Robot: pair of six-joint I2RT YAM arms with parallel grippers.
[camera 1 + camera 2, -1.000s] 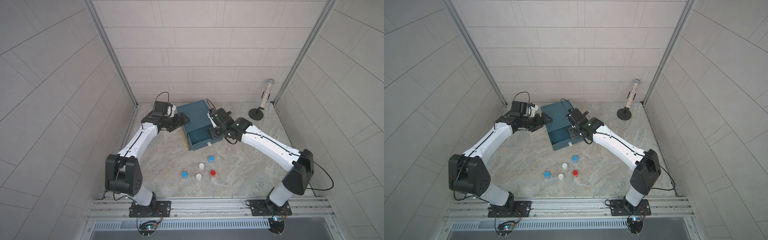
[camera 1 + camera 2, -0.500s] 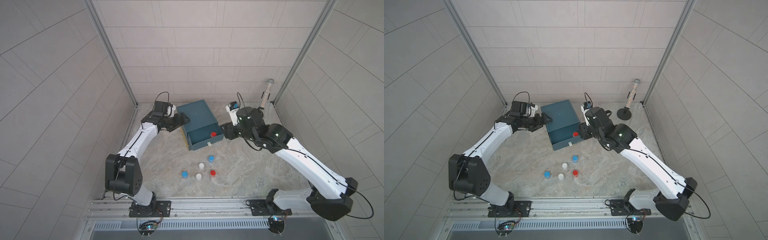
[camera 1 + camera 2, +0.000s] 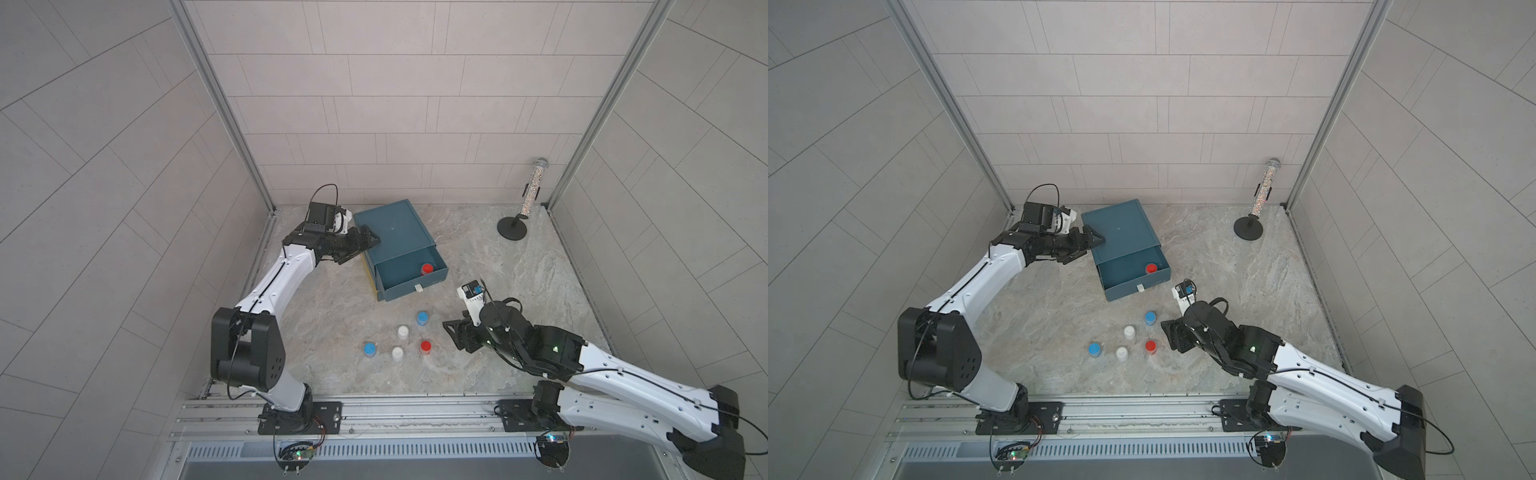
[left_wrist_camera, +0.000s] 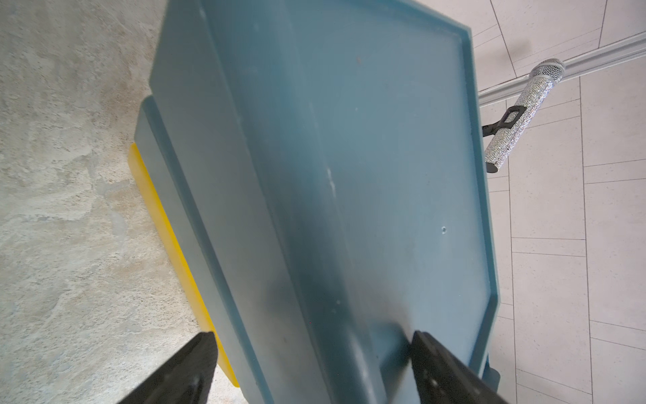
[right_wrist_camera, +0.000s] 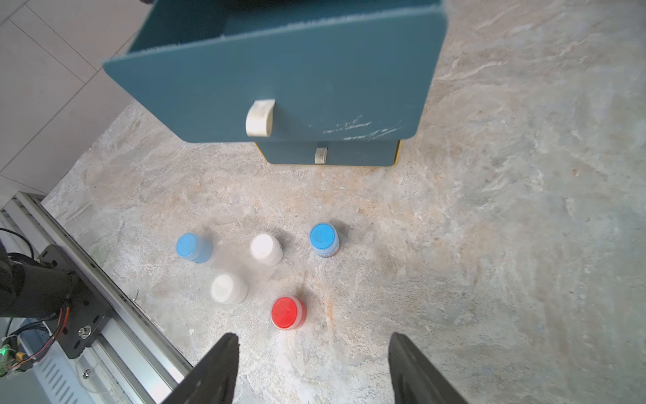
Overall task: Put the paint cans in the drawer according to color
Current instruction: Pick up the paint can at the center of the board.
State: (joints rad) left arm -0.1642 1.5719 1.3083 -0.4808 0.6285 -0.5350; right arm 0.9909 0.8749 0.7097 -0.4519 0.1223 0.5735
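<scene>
The red paint can has to stand upright in the drawer, so its bottom should stay free. My right gripper needs to grab across the can's round sides next.
The blue drawer cabinet point(image 3: 392, 232) stands at the back with its top drawer point(image 3: 411, 276) pulled out. One red paint can point(image 3: 427, 269) sits in that drawer's right corner. On the floor in front stand two blue cans point(image 3: 422, 318) point(image 3: 369, 349), two white cans point(image 3: 402, 332) point(image 3: 397, 353) and a red can point(image 3: 425, 345). My right gripper point(image 3: 452, 336) hovers just right of the floor red can point(image 5: 288, 312), open and empty point(image 5: 313, 349). My left gripper point(image 3: 368, 245) is open, its jaws straddling the cabinet's left edge point(image 4: 314, 349).
A glittery microphone on a black stand point(image 3: 528, 195) sits in the back right corner. A closed lower drawer point(image 5: 349, 154) shows under the open one. The metal rail point(image 3: 374, 409) runs along the front. Tiled walls enclose three sides.
My right arm has drawn back from the drawer toward the front, leaving the red can inside, and its jaws have widened. The left arm has stayed put.
</scene>
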